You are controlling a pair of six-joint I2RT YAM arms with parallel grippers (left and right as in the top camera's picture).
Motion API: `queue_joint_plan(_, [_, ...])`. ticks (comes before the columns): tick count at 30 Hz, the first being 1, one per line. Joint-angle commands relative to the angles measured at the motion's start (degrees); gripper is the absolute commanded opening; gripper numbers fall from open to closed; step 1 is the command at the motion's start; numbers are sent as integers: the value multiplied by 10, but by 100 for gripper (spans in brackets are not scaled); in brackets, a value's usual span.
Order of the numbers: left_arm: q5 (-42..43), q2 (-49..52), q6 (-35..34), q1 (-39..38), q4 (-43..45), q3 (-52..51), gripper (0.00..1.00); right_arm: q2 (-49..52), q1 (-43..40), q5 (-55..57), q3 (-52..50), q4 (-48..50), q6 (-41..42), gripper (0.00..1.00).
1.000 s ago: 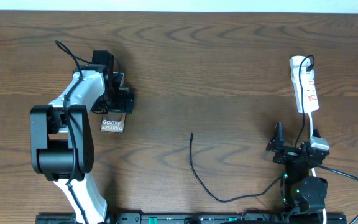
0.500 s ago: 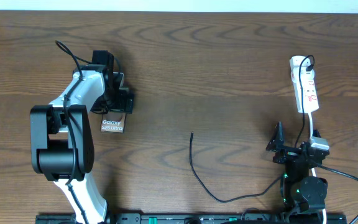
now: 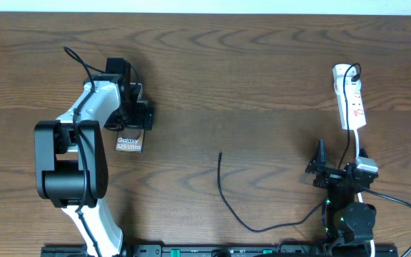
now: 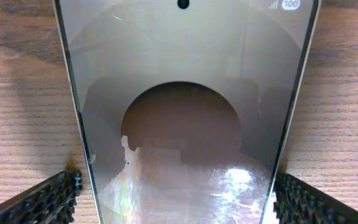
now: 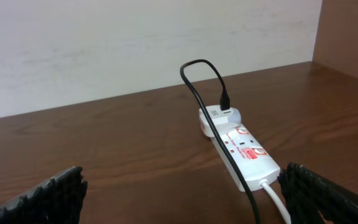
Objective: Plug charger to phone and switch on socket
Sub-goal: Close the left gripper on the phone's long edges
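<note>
The phone's long edges are between the fingers of my left gripper, so the gripper needs to close. Closing now would hold the phone.
The phone (image 3: 129, 144) lies flat at the left, its "Galaxy" lettering towards the front. My left gripper (image 3: 133, 123) is over its far end. In the left wrist view the phone (image 4: 185, 93) fills the frame and my left gripper (image 4: 176, 199) has a finger at each long edge, open, with a thin gap on the left. The socket (image 3: 349, 100) lies at the far right. The charger (image 3: 220, 178) runs from it past the right arm to a free tip at mid-table. My right gripper (image 3: 318, 163) is open and empty. The right wrist view shows the socket (image 5: 244, 152), the charger (image 5: 199, 61) and the right gripper (image 5: 182, 186).
The strip's white cord (image 3: 360, 146) runs from the socket back to the right arm's base. A pale wall stands behind the table's far edge. The left arm's own black cable loops near the far left.
</note>
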Motion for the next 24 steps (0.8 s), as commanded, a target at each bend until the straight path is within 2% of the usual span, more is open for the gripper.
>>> queue_joint_plan(1, [8,10,7,2,-3,-17,99,-4,5,4,0,-3,-4,99])
queue_joint_plan(4, [8,10,8,2,-3,-17,97,-4,5,4,0,-3,-4,99])
queue_joint_plan(10, [8,10,8,2,-1,-17,78,-4,5,4,0,-3,-4,99])
queue_joint_plan(24, [8,10,8,2,-1,-17,76,-4,5,4,0,-3,-4,99])
